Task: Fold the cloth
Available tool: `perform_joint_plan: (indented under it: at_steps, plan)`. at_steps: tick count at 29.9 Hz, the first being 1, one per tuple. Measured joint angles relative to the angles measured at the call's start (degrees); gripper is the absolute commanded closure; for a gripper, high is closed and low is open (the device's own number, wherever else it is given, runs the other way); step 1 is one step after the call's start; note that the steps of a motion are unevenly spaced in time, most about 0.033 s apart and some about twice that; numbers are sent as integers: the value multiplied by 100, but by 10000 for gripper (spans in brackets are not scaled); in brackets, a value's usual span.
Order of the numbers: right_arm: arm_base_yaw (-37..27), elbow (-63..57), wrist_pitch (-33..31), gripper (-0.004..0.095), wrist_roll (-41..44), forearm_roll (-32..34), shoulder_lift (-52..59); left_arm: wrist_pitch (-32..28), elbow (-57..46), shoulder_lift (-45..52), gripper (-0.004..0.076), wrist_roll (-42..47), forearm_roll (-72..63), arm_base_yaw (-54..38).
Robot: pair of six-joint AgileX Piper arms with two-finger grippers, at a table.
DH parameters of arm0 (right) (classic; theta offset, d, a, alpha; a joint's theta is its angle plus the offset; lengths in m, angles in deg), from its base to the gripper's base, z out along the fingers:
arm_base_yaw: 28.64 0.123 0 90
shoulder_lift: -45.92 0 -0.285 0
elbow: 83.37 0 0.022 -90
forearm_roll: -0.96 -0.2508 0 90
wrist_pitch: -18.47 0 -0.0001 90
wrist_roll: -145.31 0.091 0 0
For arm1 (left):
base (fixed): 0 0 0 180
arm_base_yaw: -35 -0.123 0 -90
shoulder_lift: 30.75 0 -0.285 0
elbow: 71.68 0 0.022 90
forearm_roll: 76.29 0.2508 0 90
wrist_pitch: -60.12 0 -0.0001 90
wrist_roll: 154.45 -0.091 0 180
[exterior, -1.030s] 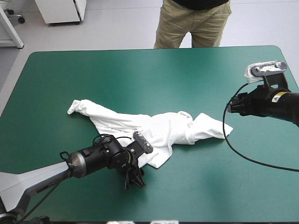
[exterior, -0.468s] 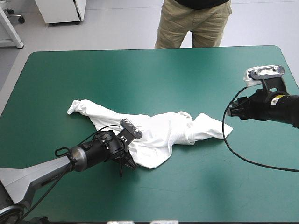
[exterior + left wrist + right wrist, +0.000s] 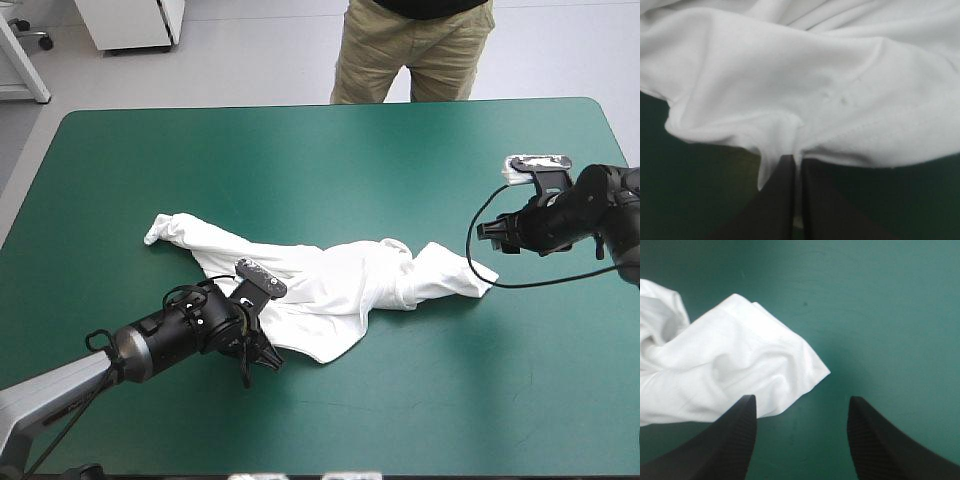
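Note:
The right gripper grabs the white T-shirt (image 3: 340, 285) by its pointed end (image 3: 470, 273) next, to open out the crumpled heap for folding.
The white T-shirt (image 3: 340, 285) lies crumpled in a long heap across the middle of the teal-green table. My left gripper (image 3: 262, 352) sits at the shirt's near edge. In the left wrist view the left gripper (image 3: 796, 161) is shut, and a fold of the T-shirt (image 3: 805, 85) is pinched between the black tips. My right gripper (image 3: 492, 236) hovers just beyond the shirt's right end. In the right wrist view the right gripper (image 3: 801, 402) is open over bare cover, and the pointed corner of the T-shirt (image 3: 740, 355) lies just ahead of its fingers (image 3: 740, 430).
The table's cover (image 3: 330, 160) stretches bare behind the shirt to the far edge. A strip of cover (image 3: 430, 400) also shows between the shirt and the near edge.
The left gripper moved left along the shirt's near edge and shut on it. The right arm swung left and lower, toward the shirt's right end.

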Motion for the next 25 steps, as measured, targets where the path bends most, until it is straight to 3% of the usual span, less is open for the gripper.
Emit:
perform_joint_plan:
  at_steps: [10, 20, 22, 25]
  plan:
    - [-43, 0, 226, 399, 19, 5, -1379, 11, -6, 0, 733, -39, -43, 0]
    - [264, -33, 236, 409, 93, 236, -1932, -8, -11, 0, 733, -39, -43, 0]
    - [364, -82, 253, 456, 117, 350, -1951, -14, -11, 0, 733, -39, -43, 0]
    - [496, -202, 347, 657, 116, 620, -1940, -14, -11, 0, 733, -39, -43, 0]
